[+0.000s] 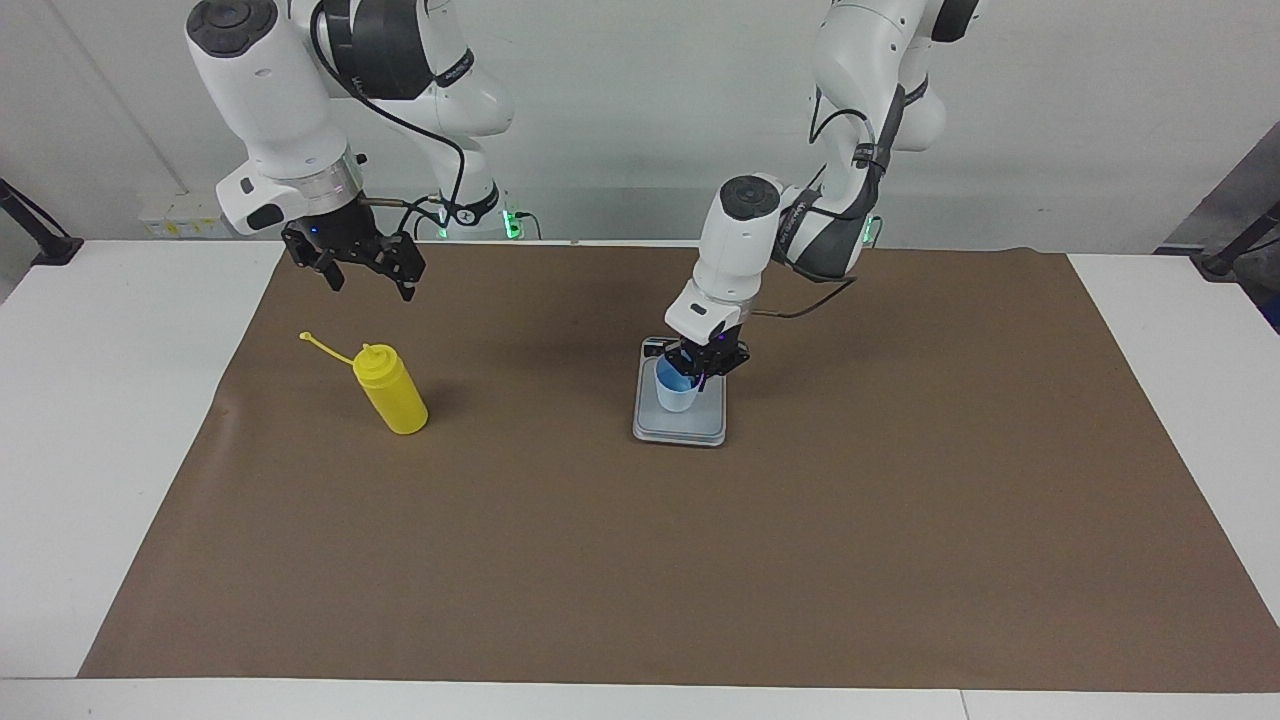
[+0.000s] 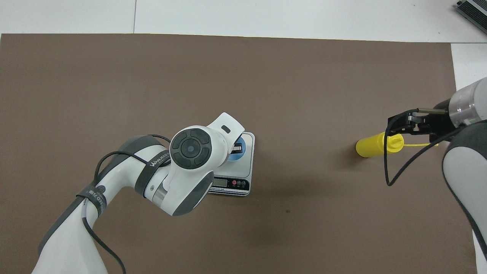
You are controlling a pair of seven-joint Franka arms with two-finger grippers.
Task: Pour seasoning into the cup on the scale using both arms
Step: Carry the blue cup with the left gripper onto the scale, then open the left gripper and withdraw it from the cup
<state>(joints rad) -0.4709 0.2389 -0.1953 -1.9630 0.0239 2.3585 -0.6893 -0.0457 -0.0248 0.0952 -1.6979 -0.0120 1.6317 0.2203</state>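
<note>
The pale blue cup [image 2: 241, 151] stands on the scale's plate, well inside its edges, and would stand upright, so it is now time to open my left gripper.
The pale blue cup [image 1: 675, 392] [image 2: 241, 151] is upright at the scale's [image 1: 680, 428] [image 2: 248, 168] plate, and I cannot tell whether its base touches it. My left gripper [image 1: 700, 370] [image 2: 238, 146] is shut on the cup's rim, one finger inside. The yellow seasoning bottle [image 1: 393, 392] [image 2: 374, 147] stands on the mat toward the right arm's end, its cap strap [image 1: 325, 347] hanging out to the side. My right gripper [image 1: 371, 285] [image 2: 409, 123] hangs open in the air above the bottle's nozzle side, holding nothing.
A brown mat [image 1: 640, 560] covers most of the white table [image 1: 90, 450]. The scale's dark display strip [image 2: 228, 184] faces the robots. Black clamps stand at the table's corners [image 1: 40, 240].
</note>
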